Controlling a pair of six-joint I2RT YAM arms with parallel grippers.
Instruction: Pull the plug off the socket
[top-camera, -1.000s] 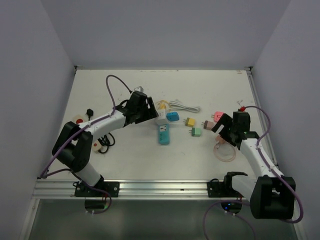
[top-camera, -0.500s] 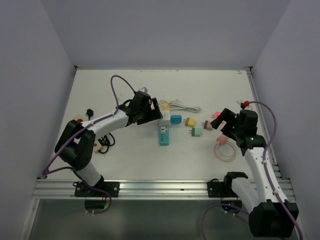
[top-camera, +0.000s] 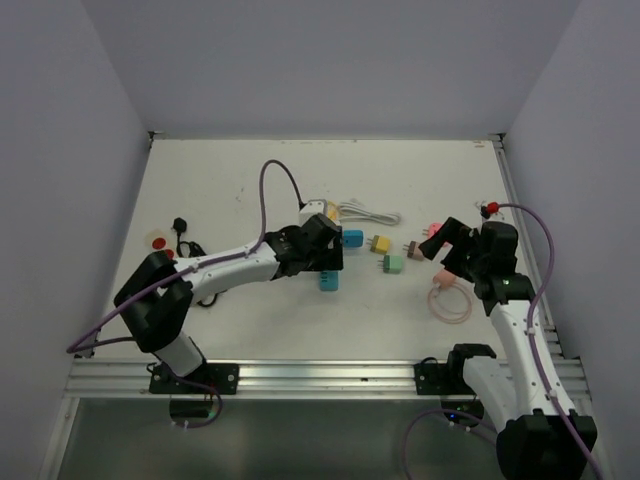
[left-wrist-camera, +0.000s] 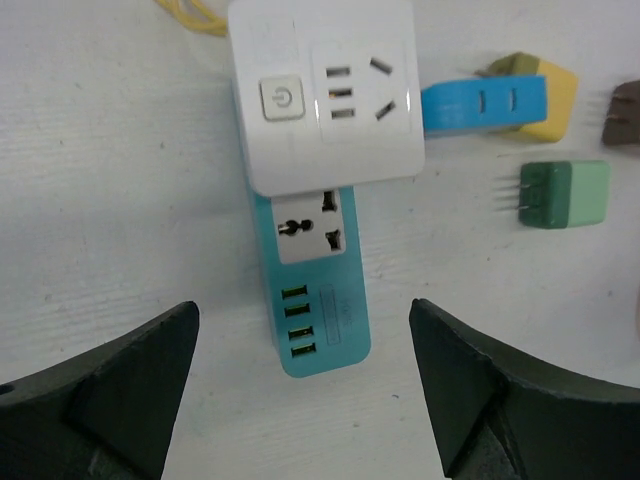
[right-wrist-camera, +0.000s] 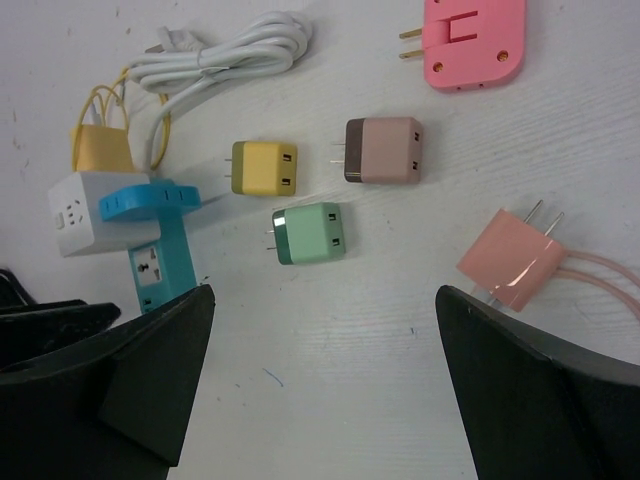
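I should next use my left gripper to grab the teal power strip across its near end (top-camera: 329, 282) (left-wrist-camera: 318, 322). That leaves the socket's blue plug free to pull off.
A white cube socket (left-wrist-camera: 320, 95) lies on the table with a blue plug (left-wrist-camera: 485, 103) stuck into its right side. A teal power strip (left-wrist-camera: 312, 290) reaches out from under it toward the camera. My left gripper (left-wrist-camera: 305, 390) hovers open just above the strip's near end, one finger on either side, touching nothing. In the top view the left gripper (top-camera: 323, 255) covers the socket, with the blue plug (top-camera: 351, 238) beside it. My right gripper (right-wrist-camera: 325, 390) is open over bare table, right of the socket (right-wrist-camera: 85, 210) and the blue plug (right-wrist-camera: 150, 200).
Loose adapters lie right of the socket: yellow (right-wrist-camera: 262, 167), green (right-wrist-camera: 310, 233), brown (right-wrist-camera: 383, 150) and a flat pink one (right-wrist-camera: 473, 40). A pink plug (right-wrist-camera: 513, 260) with looped cable sits near the right gripper. A white cable (right-wrist-camera: 220, 60) and an orange plug (right-wrist-camera: 100, 148) lie behind.
My left arm has swung right and toward the near edge, over the socket and strip, with its jaws spreading wider. The right gripper lifted clearly and opened a little more.
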